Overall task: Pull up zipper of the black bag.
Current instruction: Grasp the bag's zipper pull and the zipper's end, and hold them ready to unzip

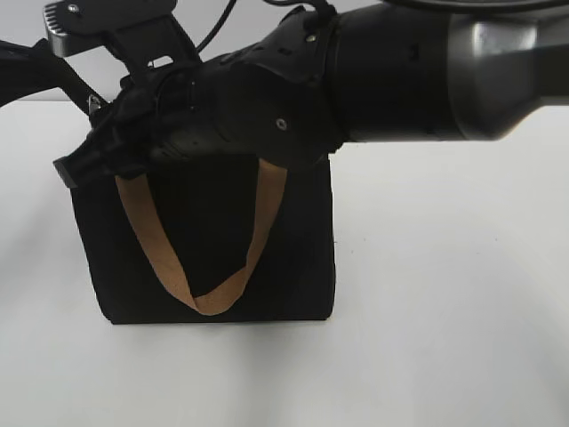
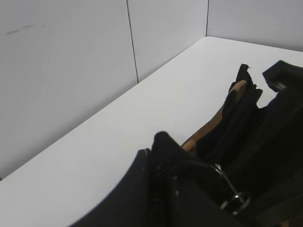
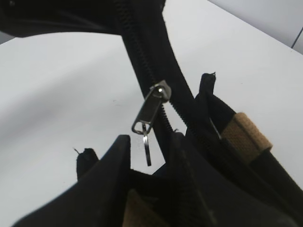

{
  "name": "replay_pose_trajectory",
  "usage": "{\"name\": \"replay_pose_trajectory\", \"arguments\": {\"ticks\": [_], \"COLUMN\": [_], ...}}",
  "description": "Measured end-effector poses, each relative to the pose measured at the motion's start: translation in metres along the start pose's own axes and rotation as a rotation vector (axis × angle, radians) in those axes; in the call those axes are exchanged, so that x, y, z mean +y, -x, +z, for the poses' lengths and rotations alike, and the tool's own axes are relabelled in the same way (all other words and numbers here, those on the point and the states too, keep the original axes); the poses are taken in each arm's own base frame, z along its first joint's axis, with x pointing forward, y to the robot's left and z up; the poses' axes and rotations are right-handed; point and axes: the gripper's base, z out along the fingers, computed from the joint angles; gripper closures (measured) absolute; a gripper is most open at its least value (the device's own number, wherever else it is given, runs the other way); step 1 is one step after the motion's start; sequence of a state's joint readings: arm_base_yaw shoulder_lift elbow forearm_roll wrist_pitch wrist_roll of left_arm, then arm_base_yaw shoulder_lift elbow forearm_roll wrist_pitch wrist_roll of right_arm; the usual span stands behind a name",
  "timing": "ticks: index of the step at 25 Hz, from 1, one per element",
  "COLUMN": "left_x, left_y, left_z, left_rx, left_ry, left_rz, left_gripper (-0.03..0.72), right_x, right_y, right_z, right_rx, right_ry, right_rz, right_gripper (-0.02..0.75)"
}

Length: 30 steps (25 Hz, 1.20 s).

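Note:
My right gripper grabs the grey metal zipper pull by its lower end (image 3: pixel 141 126) next, to draw the black bag's zipper (image 3: pixel 142 54) closed.
The black bag (image 1: pixel 293 240) stands upright on the white table, a tan handle (image 1: pixel 160 249) hanging down its front. My right gripper (image 3: pixel 147 139) is open at the bag's top left end (image 1: pixel 89 160). The grey zipper pull tab (image 3: pixel 146 142) dangles from its slider (image 3: pixel 158 92) between the two fingertips, not pinched. The dark zip line (image 3: pixel 142 52) runs away above it. My left gripper (image 2: pixel 163 156) is shut on the bag's black top-edge fabric (image 2: pixel 236 118). In the exterior view it shows partly at the left edge.
A silver ring-and-clip (image 2: pixel 233 201) on a black strap lies by the left gripper. The white table (image 1: pixel 444 311) spreads around the bag. Grey wall panels (image 2: pixel 71 71) stand along the table's far edge. The right arm (image 1: pixel 400 71) spans the bag's top.

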<state>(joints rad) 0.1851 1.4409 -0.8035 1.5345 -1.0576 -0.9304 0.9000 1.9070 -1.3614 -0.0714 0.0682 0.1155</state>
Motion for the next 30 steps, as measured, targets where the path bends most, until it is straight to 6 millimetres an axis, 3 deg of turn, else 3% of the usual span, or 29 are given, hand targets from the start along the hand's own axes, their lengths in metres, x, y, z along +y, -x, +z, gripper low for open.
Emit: {"name": "replay_pose_trajectory", "arguments": {"ticks": [9, 22, 26, 30], "left_x": [-0.001, -0.002, -0.002, -0.002], "left_y": [0.001, 0.002, 0.002, 0.002], "left_z": [0.000, 0.000, 0.000, 0.000], "left_rx": [-0.007, -0.017, -0.018, -0.018], "left_ry": [-0.009, -0.023, -0.024, -0.024], "left_rz": [0.000, 0.000, 0.000, 0.000], "left_gripper": [0.665, 0.666, 0.666, 0.666], "right_x": [0.000, 0.001, 0.001, 0.002], "right_y": [0.001, -0.005, -0.003, 0.010], "right_z": [0.000, 0.007, 0.007, 0.008], "right_rx": [-0.007, 0.000, -0.007, -0.033], "right_ry": [0.001, 0.004, 0.005, 0.006], "right_rz": [0.031, 0.045, 0.045, 0.046], "right_gripper": [0.621, 0.626, 0.739, 0.752]}}
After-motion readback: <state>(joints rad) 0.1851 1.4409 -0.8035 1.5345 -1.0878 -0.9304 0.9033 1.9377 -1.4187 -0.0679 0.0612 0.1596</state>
